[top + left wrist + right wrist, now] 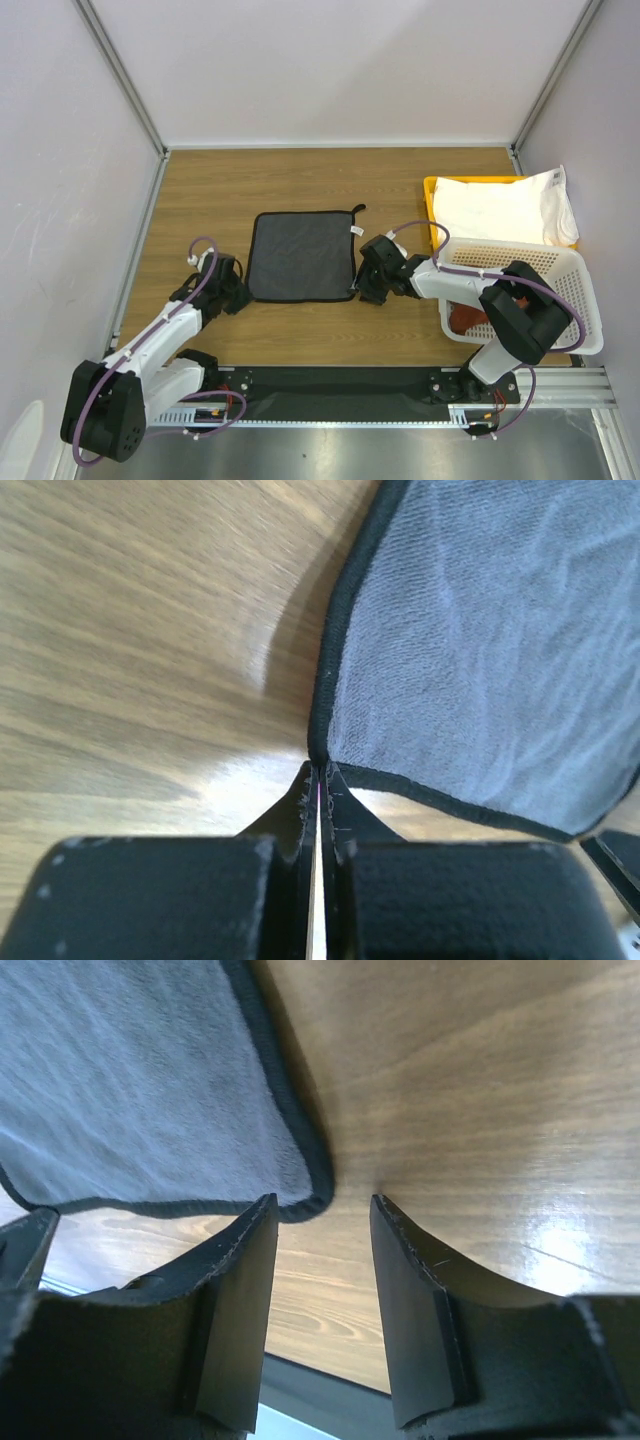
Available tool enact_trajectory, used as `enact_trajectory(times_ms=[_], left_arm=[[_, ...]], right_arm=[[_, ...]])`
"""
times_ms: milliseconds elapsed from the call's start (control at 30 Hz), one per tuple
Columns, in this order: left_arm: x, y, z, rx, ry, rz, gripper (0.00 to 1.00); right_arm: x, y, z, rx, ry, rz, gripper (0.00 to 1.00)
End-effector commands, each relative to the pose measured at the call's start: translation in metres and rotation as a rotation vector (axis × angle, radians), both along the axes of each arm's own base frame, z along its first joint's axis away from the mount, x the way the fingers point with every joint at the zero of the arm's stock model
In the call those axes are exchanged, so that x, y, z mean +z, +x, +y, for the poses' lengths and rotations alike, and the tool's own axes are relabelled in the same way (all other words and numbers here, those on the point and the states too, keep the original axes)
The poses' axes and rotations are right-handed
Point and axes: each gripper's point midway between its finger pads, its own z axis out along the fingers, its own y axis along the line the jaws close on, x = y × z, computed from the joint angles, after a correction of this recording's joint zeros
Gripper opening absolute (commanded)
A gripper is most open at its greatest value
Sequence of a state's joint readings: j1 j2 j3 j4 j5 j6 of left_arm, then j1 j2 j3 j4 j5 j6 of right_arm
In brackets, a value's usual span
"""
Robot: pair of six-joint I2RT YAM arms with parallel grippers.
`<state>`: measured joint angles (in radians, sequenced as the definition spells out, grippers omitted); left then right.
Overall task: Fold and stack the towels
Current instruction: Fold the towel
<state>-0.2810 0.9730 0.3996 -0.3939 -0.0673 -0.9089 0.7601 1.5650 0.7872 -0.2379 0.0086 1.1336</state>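
Observation:
I will next fold the towel's near edge over evenly, so my right gripper will take the dark grey towel (300, 255) by its free near corner (351, 297).
A dark grey towel (300, 255) with black edging lies spread flat in the middle of the table. My left gripper (238, 295) is at its near left corner, jaws shut on the black hem there (320, 770); the towel (480, 660) rises slightly from the wood at that corner. My right gripper (362, 290) is at the near right corner, open, and that rounded corner (300, 1200) lies just ahead of its left finger (240, 1300), not gripped. A white towel (500, 205) lies folded in the yellow tray. A reddish-brown towel (462, 318) lies in the basket.
The yellow tray (431, 195) stands at the back right, with the white perforated basket (575, 290) in front of it beside the right arm. The table's near edge and black rail (330, 380) run just in front of both grippers. Walls enclose the table on three sides.

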Motion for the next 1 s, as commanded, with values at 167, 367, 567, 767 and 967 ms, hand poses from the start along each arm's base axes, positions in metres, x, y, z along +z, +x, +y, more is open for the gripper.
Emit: enact_trajectory(times_ms=[167, 367, 567, 767, 967], left_arm=[[0.044, 0.02, -0.021, -0.015, -0.106, -0.035, 0.0], [0.05, 0.021, -0.031, -0.006, -0.17, -0.021, 0.0], [0.057, 0.025, -0.038, 0.005, -0.214, -0.018, 0.0], [0.072, 0.03, -0.039, 0.022, -0.226, -0.024, 0.0], [0.072, 0.028, -0.036, 0.049, -0.218, -0.01, 0.0]], right_arm=[[0.01, 0.014, 0.009, -0.071, 0.065, -0.046, 0.49], [0.016, 0.004, 0.009, -0.184, 0.179, 0.001, 0.56], [0.041, -0.013, 0.019, -0.35, 0.397, 0.035, 0.69], [0.03, -0.01, 0.027, -0.409, 0.416, 0.046, 0.72], [0.006, -0.007, 0.028, -0.461, 0.385, 0.084, 0.66]])
